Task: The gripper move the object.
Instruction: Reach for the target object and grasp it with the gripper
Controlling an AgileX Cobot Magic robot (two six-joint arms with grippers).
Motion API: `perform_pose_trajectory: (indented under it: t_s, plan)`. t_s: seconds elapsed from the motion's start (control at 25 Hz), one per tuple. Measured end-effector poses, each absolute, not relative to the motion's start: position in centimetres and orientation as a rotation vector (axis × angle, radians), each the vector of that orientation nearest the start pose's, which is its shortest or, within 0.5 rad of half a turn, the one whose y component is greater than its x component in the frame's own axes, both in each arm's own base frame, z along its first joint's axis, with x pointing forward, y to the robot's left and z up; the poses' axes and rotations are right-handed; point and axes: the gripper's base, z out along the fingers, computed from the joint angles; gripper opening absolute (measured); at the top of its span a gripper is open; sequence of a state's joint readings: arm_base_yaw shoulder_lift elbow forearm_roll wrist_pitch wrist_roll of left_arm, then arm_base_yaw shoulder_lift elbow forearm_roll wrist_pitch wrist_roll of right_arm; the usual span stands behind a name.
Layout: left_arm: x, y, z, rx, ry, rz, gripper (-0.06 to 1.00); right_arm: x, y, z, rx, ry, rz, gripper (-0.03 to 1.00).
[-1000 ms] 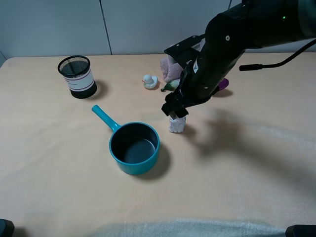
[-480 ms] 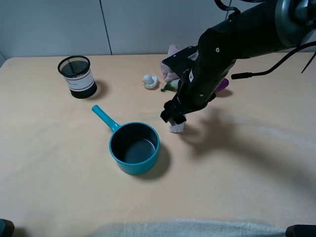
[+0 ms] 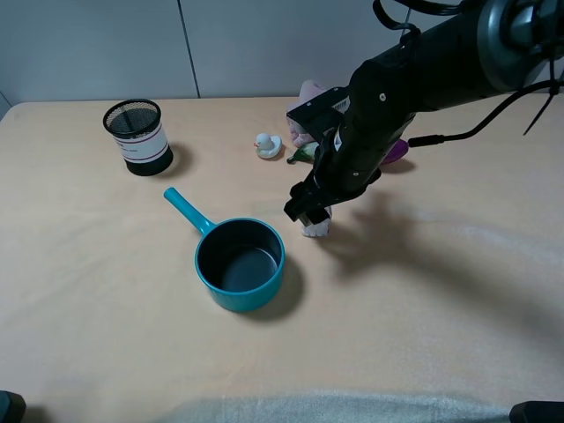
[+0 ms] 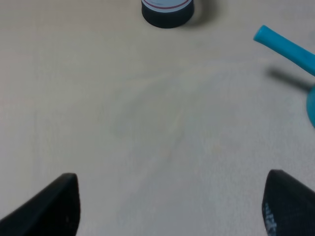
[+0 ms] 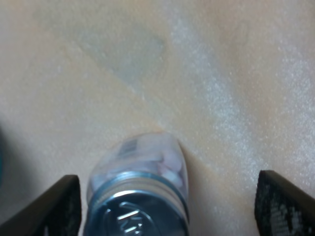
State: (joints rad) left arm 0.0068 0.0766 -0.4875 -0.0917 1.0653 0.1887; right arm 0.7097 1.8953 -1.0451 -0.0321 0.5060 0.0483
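Note:
My right gripper picks up the clear shaker by its silver-capped top (image 5: 137,211) next, to move it.
The object, a small clear glass shaker (image 3: 316,227) with a silver cap and pale grains, stands upright on the tan table just right of the teal pot. My right gripper (image 3: 308,210) hangs directly over it, open. In the right wrist view the shaker (image 5: 140,194) sits between the two black fingers (image 5: 59,206), nearer one of them, with gaps on both sides. In the exterior view the arm hides the shaker's cap. The left gripper (image 4: 170,211) is open over bare table, with nothing between its fingertips.
A teal pot (image 3: 240,263) with its handle (image 4: 283,43) pointing back-left sits left of the shaker. A black mesh cup (image 3: 137,137) stands at the back left. A white duck (image 3: 267,144), a pink cloth (image 3: 304,113) and a purple item (image 3: 398,150) lie behind the right arm.
The right arm has come lower and slightly left over the shaker, so less of it shows. The jaws stay equally wide. The shaker has not moved.

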Motion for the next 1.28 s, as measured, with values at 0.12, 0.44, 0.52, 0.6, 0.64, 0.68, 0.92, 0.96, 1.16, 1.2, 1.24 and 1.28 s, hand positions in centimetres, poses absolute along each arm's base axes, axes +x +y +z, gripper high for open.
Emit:
perform_pose_trajectory:
  t_s: [0.12,0.44,0.52,0.6,0.64,0.68,0.92,0.96,1.16,1.2,1.24,1.28]
  plan:
    - [0.8,-0.7,27.4,0.194,2.125,0.003,0.75,26.7,22.7,13.1,-0.961,2.686,0.133,0.54]
    - [0.8,-0.7,27.4,0.194,2.125,0.003,0.75,26.8,22.9,11.7,-0.967,2.705,0.125,0.54]
    - [0.8,-0.7,27.4,0.194,2.125,0.003,0.75,26.9,22.9,11.6,-0.968,2.705,0.125,0.54]
    - [0.8,-0.7,27.4,0.194,2.125,0.003,0.75,26.9,22.9,11.5,-0.969,2.706,0.124,0.54]
    - [0.8,-0.7,27.4,0.194,2.125,0.003,0.75,26.9,23.0,11.6,-0.969,2.704,0.125,0.54]
    - [0.8,-0.7,27.4,0.194,2.125,0.003,0.75,27.0,23.1,11.6,-0.968,2.702,0.126,0.54]
    - [0.8,-0.7,27.4,0.194,2.125,0.003,0.75,28.0,23.9,12.5,-0.956,2.671,0.141,0.49]
    - [0.8,-0.7,27.4,0.194,2.125,0.003,0.75,28.0,23.9,12.6,-0.955,2.668,0.143,0.47]
    - [0.8,-0.7,27.4,0.194,2.125,0.003,0.75,27.9,23.8,12.6,-0.962,2.69,0.131,0.45]
    - [0.8,-0.7,27.4,0.194,2.125,0.003,0.75,27.9,23.8,12.6,-0.963,2.692,0.13,0.44]
    - [0.8,-0.7,27.4,0.194,2.125,0.003,0.75,27.9,23.7,12.6,-0.964,2.695,0.128,0.44]
    - [0.8,-0.7,27.4,0.194,2.125,0.003,0.75,27.8,23.7,12.6,-0.965,2.7,0.125,0.44]
